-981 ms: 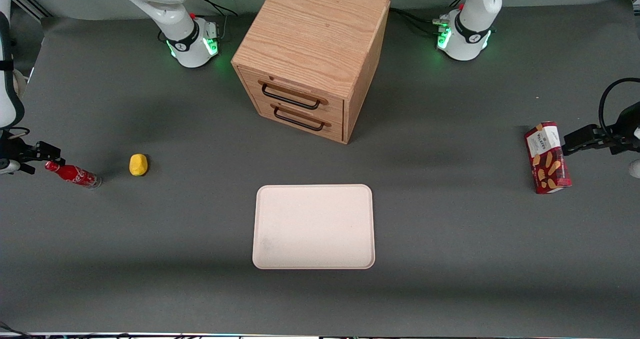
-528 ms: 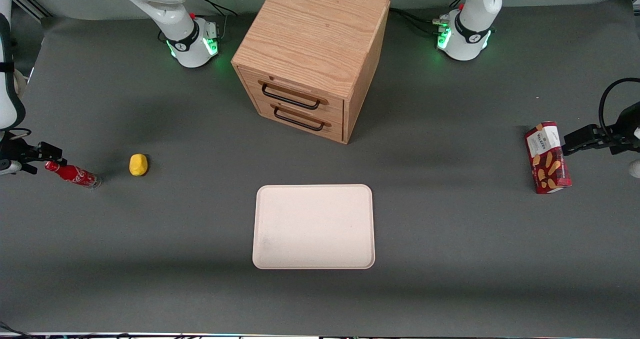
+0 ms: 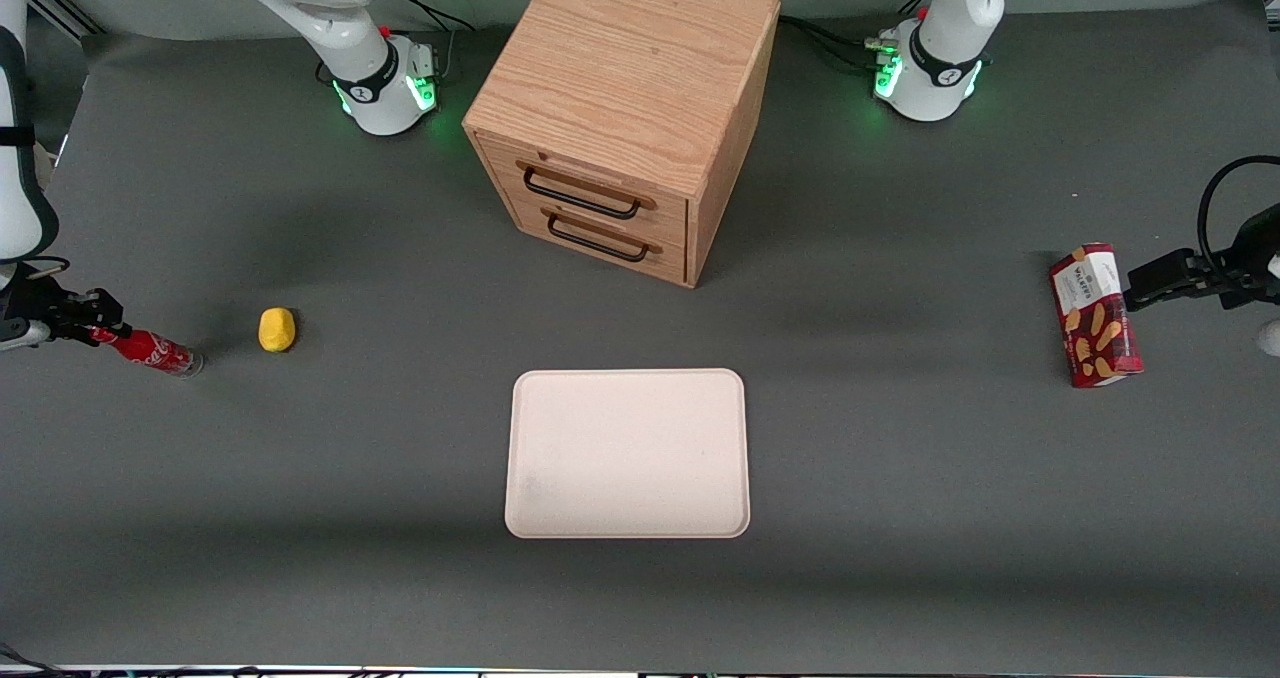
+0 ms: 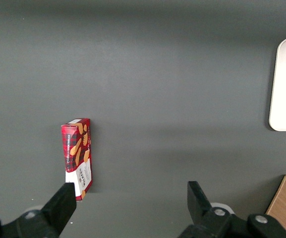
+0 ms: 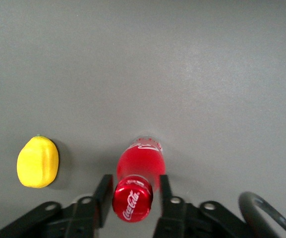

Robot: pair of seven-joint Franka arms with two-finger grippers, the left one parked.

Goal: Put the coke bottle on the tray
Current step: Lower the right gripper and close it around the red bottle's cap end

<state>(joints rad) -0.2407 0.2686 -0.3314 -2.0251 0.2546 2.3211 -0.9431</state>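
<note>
The small red coke bottle has to go on the tray (image 3: 627,453). My gripper should next grip its end with the cap (image 3: 106,335).
The coke bottle (image 3: 157,352) is slim and red with white script. It stands upright on the dark mat at the working arm's end of the table, with its clear base resting on the mat. My gripper (image 3: 96,320) is at its cap end. In the right wrist view the gripper (image 5: 134,179) is open. The two black fingers (image 5: 103,191) straddle the red cap of the bottle (image 5: 141,159); one finger is almost touching it and the other stands a small gap off. The pale cream-pink tray (image 3: 627,453) lies flat mid-table, near the front camera and well apart from the bottle.
A yellow lump (image 3: 277,329) (image 5: 37,161) sits beside the bottle, on the tray's side of it. A wooden two-drawer cabinet (image 3: 620,118) stands farther from the camera than the tray. A dark red snack box (image 3: 1095,315) (image 4: 77,158) lies toward the parked arm's end.
My gripper has come down onto the bottle's cap end, and the fingers now cover the cap in the front view. The bottle has kept its place.
</note>
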